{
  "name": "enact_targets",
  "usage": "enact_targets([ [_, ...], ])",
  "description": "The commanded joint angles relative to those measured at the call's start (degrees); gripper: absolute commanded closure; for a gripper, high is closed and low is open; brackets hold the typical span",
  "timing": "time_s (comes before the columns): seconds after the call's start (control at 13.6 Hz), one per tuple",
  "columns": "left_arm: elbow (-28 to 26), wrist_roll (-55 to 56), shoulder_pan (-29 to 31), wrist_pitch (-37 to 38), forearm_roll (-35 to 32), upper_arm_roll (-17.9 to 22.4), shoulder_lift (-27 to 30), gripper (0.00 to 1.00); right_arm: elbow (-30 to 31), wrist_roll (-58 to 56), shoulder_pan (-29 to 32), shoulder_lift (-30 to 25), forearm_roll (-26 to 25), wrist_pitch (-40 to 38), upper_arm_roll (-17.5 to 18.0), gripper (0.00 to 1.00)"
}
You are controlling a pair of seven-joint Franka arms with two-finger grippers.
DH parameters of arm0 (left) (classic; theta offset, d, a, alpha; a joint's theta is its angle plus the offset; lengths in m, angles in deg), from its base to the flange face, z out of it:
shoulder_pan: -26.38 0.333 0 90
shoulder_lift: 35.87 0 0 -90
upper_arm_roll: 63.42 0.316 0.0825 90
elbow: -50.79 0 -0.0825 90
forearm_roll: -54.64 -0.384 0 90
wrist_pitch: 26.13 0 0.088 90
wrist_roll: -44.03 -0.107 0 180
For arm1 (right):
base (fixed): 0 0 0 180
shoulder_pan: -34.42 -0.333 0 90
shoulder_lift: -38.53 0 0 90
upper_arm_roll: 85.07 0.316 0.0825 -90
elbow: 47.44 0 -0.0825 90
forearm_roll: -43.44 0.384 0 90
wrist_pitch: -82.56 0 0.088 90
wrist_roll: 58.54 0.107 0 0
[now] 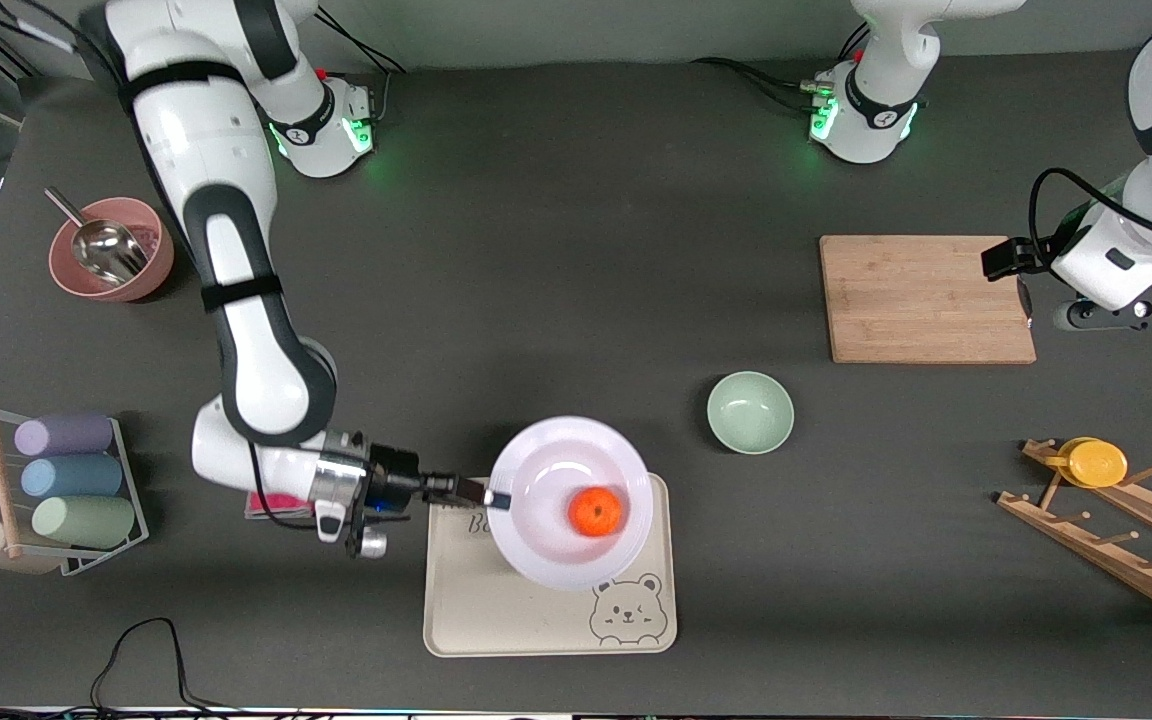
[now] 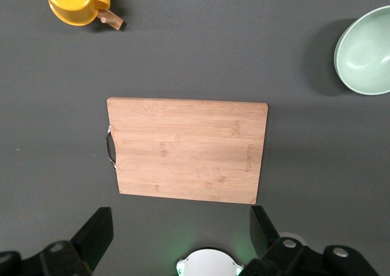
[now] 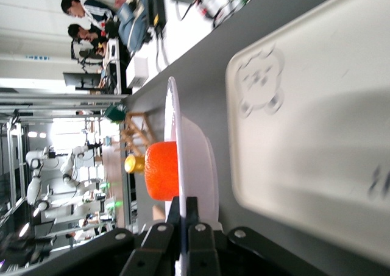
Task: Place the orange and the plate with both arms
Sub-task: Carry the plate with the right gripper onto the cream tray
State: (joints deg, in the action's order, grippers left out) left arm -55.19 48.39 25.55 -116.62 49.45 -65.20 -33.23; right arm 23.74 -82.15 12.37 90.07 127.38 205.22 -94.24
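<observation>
I need to keep holding the plate with my right gripper and should lower it about 9 cm and move it about 6 cm across, farther over the tray, before letting go, because the white plate (image 1: 551,530) is hanging above the cream tray (image 1: 496,610).
The white plate (image 1: 551,530) hangs over the cream bear-printed tray (image 1: 496,610), and the orange (image 1: 596,511) rests in its well. My right gripper (image 1: 496,497) is shut on the plate's rim at the edge toward the right arm's end. In the right wrist view the plate (image 3: 198,166) shows edge-on above the tray (image 3: 317,136), with the orange (image 3: 161,169) on it and the fingers (image 3: 183,212) pinching the rim. My left gripper (image 2: 181,236) stands open with nothing between its fingers, up in the air beside the wooden cutting board (image 1: 926,298), and waits.
A pale-green bowl (image 1: 750,412) sits between tray and cutting board. A wooden rack (image 1: 1116,530) carrying a yellow cup (image 1: 1094,463) stands at the left arm's end. At the right arm's end are a pink bowl with a scoop (image 1: 111,248) and a cup rack (image 1: 56,490).
</observation>
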Motion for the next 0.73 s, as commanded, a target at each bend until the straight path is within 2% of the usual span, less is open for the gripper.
enact_targets([
  [0.0, -0.5, 0.3, -0.8, -0.5, -0.7, 0.4, 0.5, 0.00, -22.6, 6.0, 2.7, 15.0, -0.5, 1.0, 0.7, 1.00],
  [0.15, -0.5, 0.3, -0.8, -0.5, -0.7, 0.4, 0.5, 0.00, -24.9, 5.2, 4.5, 18.3, -0.6, 5.1, 4.3, 1.00],
  [0.44, -0.5, 0.3, -0.7, -0.4, -0.7, 0.4, 0.5, 0.00, -24.5, 1.3, 4.6, 19.4, -1.4, 6.4, 4.7, 1.00],
  [0.66, -0.5, 0.3, -0.7, -0.4, -0.7, 0.4, 0.5, 0.00, -24.5, 1.5, 4.6, 19.5, -8.9, 6.8, 4.9, 1.00],
])
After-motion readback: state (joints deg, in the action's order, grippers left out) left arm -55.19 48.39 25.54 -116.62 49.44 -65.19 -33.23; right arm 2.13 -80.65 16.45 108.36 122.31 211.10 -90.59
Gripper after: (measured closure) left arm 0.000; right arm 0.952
